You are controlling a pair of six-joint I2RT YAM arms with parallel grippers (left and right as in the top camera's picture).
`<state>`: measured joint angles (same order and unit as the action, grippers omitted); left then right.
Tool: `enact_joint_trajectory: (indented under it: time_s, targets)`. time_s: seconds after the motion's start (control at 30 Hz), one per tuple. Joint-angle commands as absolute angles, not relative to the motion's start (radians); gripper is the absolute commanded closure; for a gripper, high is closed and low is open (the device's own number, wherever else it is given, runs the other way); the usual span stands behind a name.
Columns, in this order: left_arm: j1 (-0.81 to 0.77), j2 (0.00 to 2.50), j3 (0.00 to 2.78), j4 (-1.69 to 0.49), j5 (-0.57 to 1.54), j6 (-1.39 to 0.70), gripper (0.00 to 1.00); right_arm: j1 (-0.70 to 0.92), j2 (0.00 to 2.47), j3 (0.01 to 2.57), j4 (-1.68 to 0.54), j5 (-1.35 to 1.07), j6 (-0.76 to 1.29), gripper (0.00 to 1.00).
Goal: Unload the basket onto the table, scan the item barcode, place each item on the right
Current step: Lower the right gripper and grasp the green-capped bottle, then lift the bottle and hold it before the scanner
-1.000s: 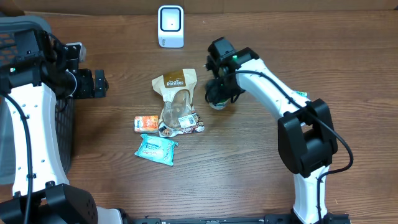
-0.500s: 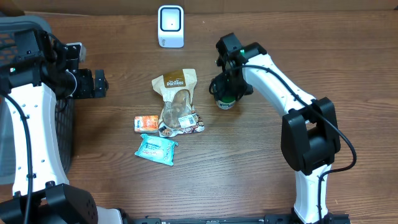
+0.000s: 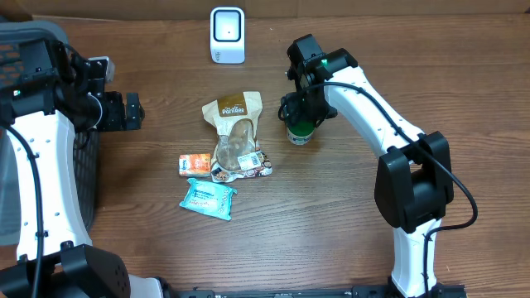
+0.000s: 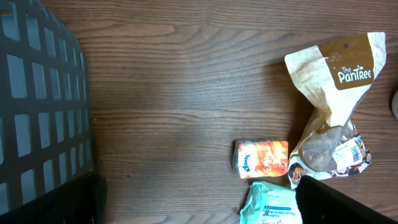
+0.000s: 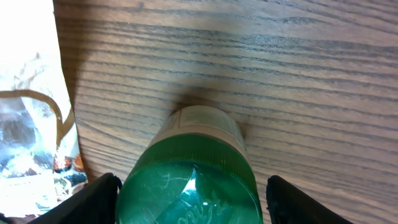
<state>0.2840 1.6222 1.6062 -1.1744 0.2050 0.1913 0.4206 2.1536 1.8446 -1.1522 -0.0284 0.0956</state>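
I would leave the jar standing if I lifted my right gripper now. A gap shows between one finger and the green lid (image 3: 301,133).
The item, a jar with a green lid (image 3: 301,133), stands upright on the table right of the pouch. My right gripper (image 3: 303,110) hovers straight over it. In the right wrist view the green lid (image 5: 189,186) fills the space between the two dark fingers (image 5: 93,200), which stand open on either side of it, with a gap at the right one. The white barcode scanner (image 3: 227,35) stands at the back of the table. My left gripper (image 3: 136,112) is open over bare wood at the far left, with nothing between its fingers (image 4: 339,204).
A brown PanTree pouch (image 3: 234,132), an orange tissue pack (image 3: 195,164) and a teal wipes pack (image 3: 209,199) lie mid-table; all three also show in the left wrist view. A dark mesh basket (image 4: 37,99) stands at the left edge.
My right arm has shifted a little to the right with the jar. Its jaws have widened round the lid, and the jar now stands on the table. The left arm has not moved.
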Motion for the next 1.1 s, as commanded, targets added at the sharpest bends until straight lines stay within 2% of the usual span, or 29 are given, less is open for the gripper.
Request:
enact_joint_trajectory:
  time_s: [0.0,0.33,0.53,1.07]
  targets:
    - [0.287,1.631,1.624,-1.171,0.203,0.21,0.0,0.421,2.157,1.848,-1.151,-0.016,0.046,0.24]
    - [0.288,1.631,1.624,-1.171,0.203,0.21,0.01,0.421,2.157,1.805,-1.126,-0.016,0.033,0.21]
    - [0.287,1.631,1.624,-1.171,0.203,0.21,0.0,0.421,2.157,1.796,-1.121,-0.015,0.024,0.24]
    - [0.287,1.631,1.624,-1.171,0.203,0.21,0.0,0.421,2.156,1.824,-1.156,-0.057,0.025,0.6]
